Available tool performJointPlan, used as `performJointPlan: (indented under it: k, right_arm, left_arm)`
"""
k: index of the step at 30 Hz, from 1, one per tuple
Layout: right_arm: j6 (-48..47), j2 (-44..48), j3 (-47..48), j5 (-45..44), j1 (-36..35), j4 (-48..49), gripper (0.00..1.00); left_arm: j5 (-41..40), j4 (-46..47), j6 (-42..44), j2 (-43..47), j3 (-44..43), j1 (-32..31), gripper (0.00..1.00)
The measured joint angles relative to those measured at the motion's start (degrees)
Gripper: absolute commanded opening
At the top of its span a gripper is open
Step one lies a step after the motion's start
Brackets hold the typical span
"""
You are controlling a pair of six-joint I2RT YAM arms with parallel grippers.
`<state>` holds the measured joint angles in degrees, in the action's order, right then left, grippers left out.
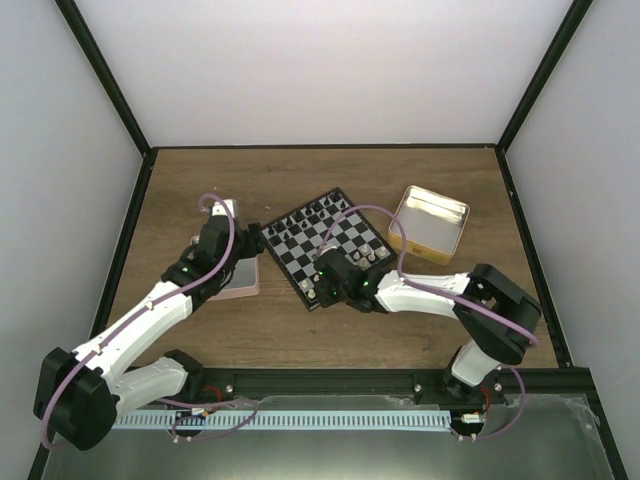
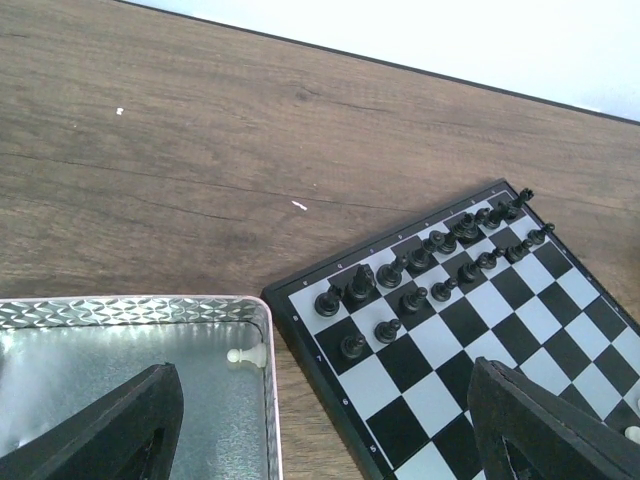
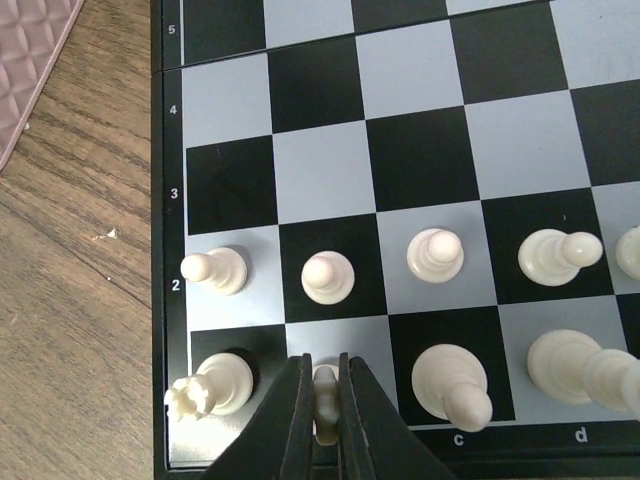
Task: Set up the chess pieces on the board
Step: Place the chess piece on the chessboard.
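Observation:
My right gripper opens next, since the small cream piece's base sits in the grey square, free of the rook and pawns.
The board lies tilted at mid-table, with black pieces along its far side. In the right wrist view, cream-white chess pieces stand on the board: a row of pawns, a corner rook and a taller piece. My right gripper is shut on a small cream piece over the grey square next to the rook. My left gripper hangs open, one finger over the pink tin and the other over the board. One cream pawn lies in that tin.
A gold tin sits right of the board. The pink tin is left of the board, under my left gripper. Bare wooden table lies behind the board, bounded by white walls and a black frame.

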<state>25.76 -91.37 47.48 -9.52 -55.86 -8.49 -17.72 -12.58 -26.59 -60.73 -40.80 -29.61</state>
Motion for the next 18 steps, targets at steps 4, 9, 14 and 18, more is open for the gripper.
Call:
performJointPlan:
  k: [4,9,14,18]
  right_arm:
    - [0.0,-0.17,0.0,-0.22,-0.04,0.42,0.1]
    - [0.2,-0.2,-0.02,-0.61,-0.11,0.44,0.21]
    - [0.87,0.09,-0.02,-0.04,-0.11,0.42,0.28]
    - [1.44,2.49,-0.02,0.44,-0.13,0.33,0.29]
  left_arm:
    - [0.02,0.0,0.0,-0.02,0.0,0.07,0.8]
    - [0.17,0.0,-0.09,-0.02,0.0,0.13,0.81]
    - [1.25,-0.02,-0.7,-0.02,0.0,0.68,0.81]
    - [2.08,-0.2,-1.95,-0.04,0.0,1.62,0.81]
